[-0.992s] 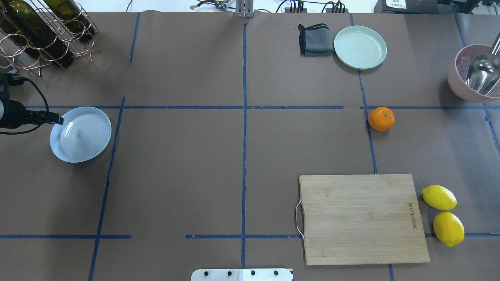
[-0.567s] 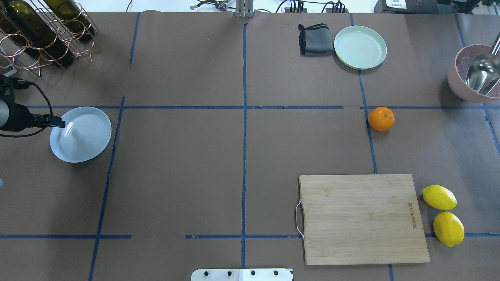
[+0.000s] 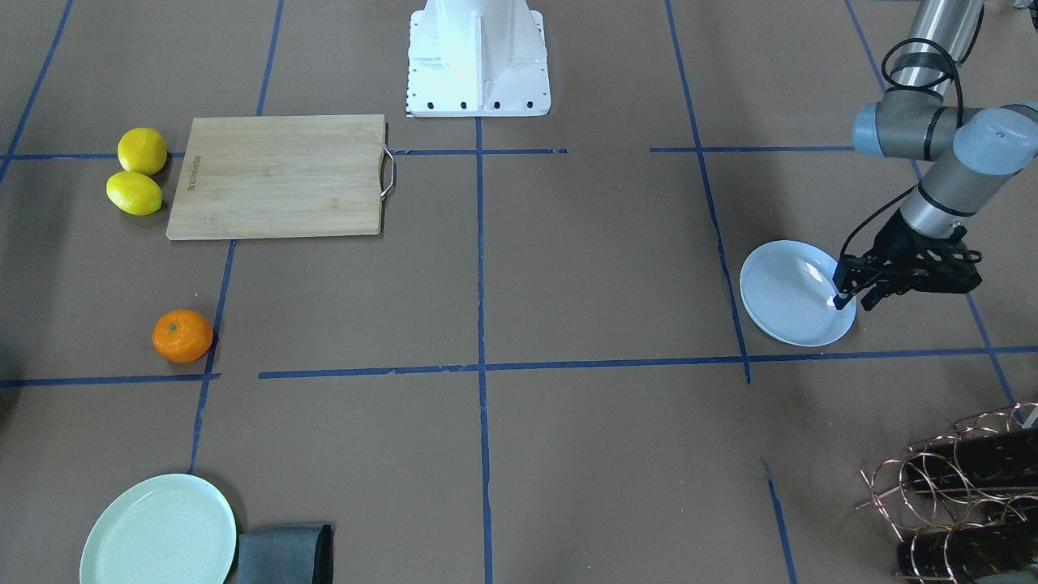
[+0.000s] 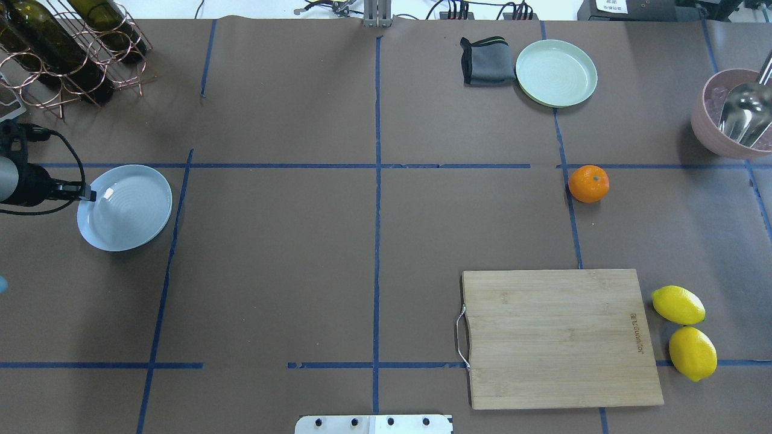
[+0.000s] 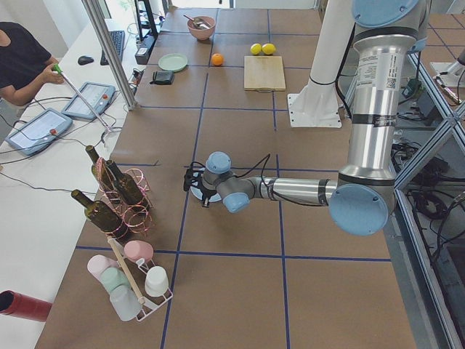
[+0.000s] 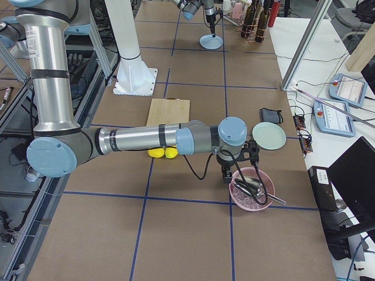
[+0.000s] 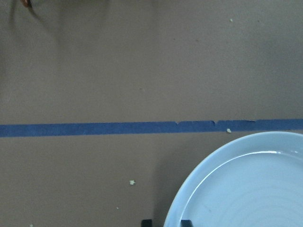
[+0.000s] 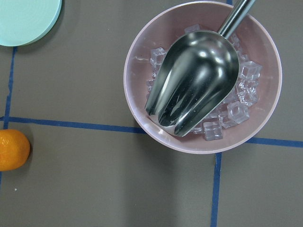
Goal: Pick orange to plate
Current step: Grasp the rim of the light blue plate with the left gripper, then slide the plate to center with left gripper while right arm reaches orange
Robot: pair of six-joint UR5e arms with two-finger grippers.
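Note:
I need to pinch the plate by its thin raised rim [image 3: 840, 302] with my left gripper next, because the plate is much too wide for my fingers across its top [image 3: 795, 292].
The orange [image 4: 588, 184] [image 3: 182, 335] lies on the brown table on the right half, free of both grippers, and shows at the left edge of the right wrist view [image 8: 12, 150]. The pale bluish-white plate [image 4: 129, 211] [image 3: 791, 296] [image 7: 246, 189] sits far left. My left gripper [image 4: 87, 194] [image 3: 850, 302] is closing at the plate's outer edge, one finger on either side of the rim. My right gripper [image 6: 227, 175] hangs beside the pink bowl, near the orange; it shows only in the exterior right view, and is open.
A pink bowl [image 4: 733, 114] of ice with a metal scoop stands at the right edge. A mint-green plate [image 4: 556, 72] and a grey cloth [image 4: 487, 60] lie at the back. A cutting board [image 4: 558, 337], two lemons [image 4: 678, 304] and a bottle rack [image 4: 66, 48] are also on the table.
My left gripper has moved down a little toward the plate's rim. The plate and the orange have not moved.

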